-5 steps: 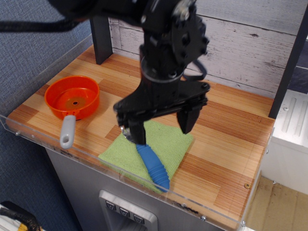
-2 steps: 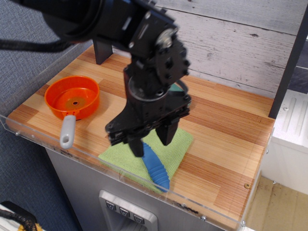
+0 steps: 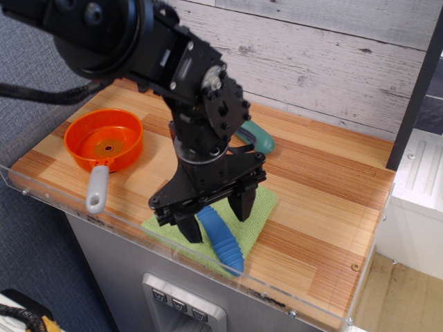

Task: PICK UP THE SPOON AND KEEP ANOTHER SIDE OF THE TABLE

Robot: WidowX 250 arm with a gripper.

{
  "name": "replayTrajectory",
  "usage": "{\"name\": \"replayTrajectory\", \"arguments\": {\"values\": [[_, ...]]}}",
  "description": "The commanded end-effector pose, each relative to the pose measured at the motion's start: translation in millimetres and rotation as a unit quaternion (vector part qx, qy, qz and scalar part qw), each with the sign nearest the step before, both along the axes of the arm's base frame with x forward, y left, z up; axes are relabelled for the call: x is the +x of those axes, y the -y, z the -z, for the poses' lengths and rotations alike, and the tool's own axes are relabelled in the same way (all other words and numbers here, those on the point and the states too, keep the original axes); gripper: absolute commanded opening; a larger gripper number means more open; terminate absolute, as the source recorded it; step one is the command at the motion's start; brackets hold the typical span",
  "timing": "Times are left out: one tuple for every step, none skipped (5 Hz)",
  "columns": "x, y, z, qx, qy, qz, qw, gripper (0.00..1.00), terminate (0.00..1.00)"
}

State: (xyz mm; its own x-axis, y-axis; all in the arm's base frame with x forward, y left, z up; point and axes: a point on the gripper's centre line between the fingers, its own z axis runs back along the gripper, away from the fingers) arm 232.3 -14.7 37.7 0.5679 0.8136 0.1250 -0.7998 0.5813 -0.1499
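My gripper grabs the spoon by its ribbed blue handle [image 3: 214, 224] next, to move the spoon to another side of the table.
The spoon [image 3: 223, 242] lies on the green cloth [image 3: 257, 216] near the table's front edge. Its thick ribbed blue handle points toward the front rim; its metal head is hidden behind the gripper. My gripper [image 3: 213, 216] is low over the cloth with its two black fingers open and straddling the upper part of the handle, one finger [image 3: 188, 225] on the left and one on the right. The jaws stand apart from the handle. The table [image 3: 325, 200] is wood-pattern planks with a clear acrylic rim.
An orange pan [image 3: 104, 140] with a grey handle [image 3: 97, 190] sits at the left front. A teal oblong object [image 3: 261, 139] lies behind the arm. A dark post stands at the back left. The acrylic rim [image 3: 277, 294] runs along the front edge.
The gripper has come down and forward from above the cloth and now has its fingers on either side of the blue handle. The spoon has not moved.
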Motion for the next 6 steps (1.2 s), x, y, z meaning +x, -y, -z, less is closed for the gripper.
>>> {"name": "replayTrajectory", "arguments": {"values": [[4.0,2.5,1.9,0.003,0.007,0.013,0.9999,1.0,0.0],[5.2,0.5,6.5,0.004,0.0,0.017,0.9999,1.0,0.0],[6.0,-0.5,10.3,0.002,-0.005,0.016,0.9999,1.0,0.0],[6.4,0.0,11.9,0.002,-0.008,0.016,0.9998,1.0,0.0],[6.3,0.4,10.0,0.001,-0.007,0.015,0.9999,0.0,0.0],[6.0,-0.3,1.2,0.0,0.001,0.01,1.0,0.0,0.0]]}}
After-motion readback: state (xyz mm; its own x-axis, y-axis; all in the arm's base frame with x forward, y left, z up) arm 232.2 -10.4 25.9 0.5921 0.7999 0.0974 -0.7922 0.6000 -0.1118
